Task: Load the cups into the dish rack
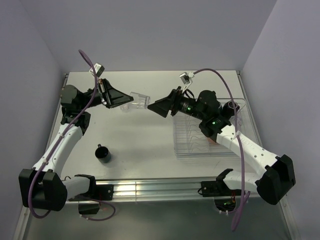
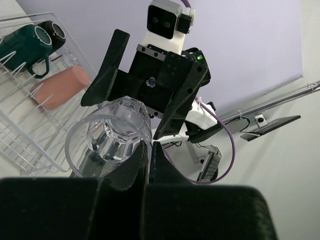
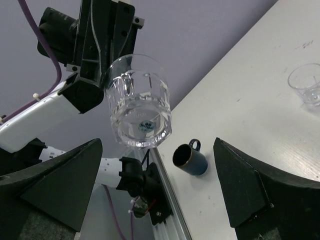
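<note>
The clear glass tumbler should rest with its rim in the dish rack (image 1: 200, 150), so my right gripper needs to grab the tumbler by its base (image 1: 146, 102) next and leave the rim free.
My left gripper (image 1: 129, 101) is shut on the rim of a clear glass tumbler (image 1: 140, 99), held in the air over the table's middle with its base toward the right arm. In the left wrist view the pinched fingers (image 2: 149, 152) clamp the tumbler (image 2: 110, 137) wall. My right gripper (image 1: 153, 105) is open and faces the tumbler (image 3: 140, 107), just short of its base. The dish rack (image 1: 200, 150) at the right holds a dark green mug (image 2: 22, 42), a black mug (image 2: 52, 30) and a salmon cup (image 2: 60, 87). A dark mug (image 1: 104, 153) stands on the table.
Another clear glass (image 3: 306, 82) stands on the table, beyond the handover point. The dark mug (image 3: 190, 159) stands upright near the front rail (image 1: 150, 189). Walls close off the table's back and sides.
</note>
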Available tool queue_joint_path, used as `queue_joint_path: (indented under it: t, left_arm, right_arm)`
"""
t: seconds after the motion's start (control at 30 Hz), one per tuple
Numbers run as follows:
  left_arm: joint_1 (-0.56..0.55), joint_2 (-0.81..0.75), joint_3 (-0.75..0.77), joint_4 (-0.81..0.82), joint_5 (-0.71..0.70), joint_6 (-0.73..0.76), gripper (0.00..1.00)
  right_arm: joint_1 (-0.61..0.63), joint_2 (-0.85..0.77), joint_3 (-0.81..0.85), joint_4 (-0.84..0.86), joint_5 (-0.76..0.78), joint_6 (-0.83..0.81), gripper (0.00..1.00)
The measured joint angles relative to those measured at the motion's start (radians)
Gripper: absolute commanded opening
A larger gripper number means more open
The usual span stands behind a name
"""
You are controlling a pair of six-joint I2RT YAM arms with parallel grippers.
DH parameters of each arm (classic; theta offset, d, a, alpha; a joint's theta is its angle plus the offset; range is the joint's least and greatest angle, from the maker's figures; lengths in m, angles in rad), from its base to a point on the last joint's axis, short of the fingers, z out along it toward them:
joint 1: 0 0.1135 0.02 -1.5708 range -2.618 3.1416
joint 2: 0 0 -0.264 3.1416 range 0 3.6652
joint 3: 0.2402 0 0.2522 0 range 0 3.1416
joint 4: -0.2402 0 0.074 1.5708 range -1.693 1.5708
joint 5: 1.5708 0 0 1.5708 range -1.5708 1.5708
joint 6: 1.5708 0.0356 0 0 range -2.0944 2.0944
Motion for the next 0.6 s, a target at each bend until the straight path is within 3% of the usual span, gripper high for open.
queue_joint_path:
  t: [0.37, 0.6]
  left_arm:
    - [-0.017, 0.025, 0.000, 0.007, 0.002, -0.001, 0.00]
    - [-0.029, 0.032, 0.000, 0.008, 0.001, 0.000, 0.00]
  right_arm:
    - [0.027, 0.066, 0.015, 0.097, 0.010, 0.044, 0.95]
    - [0.036, 0.090, 0.021, 0.116, 0.010, 0.058, 0.80]
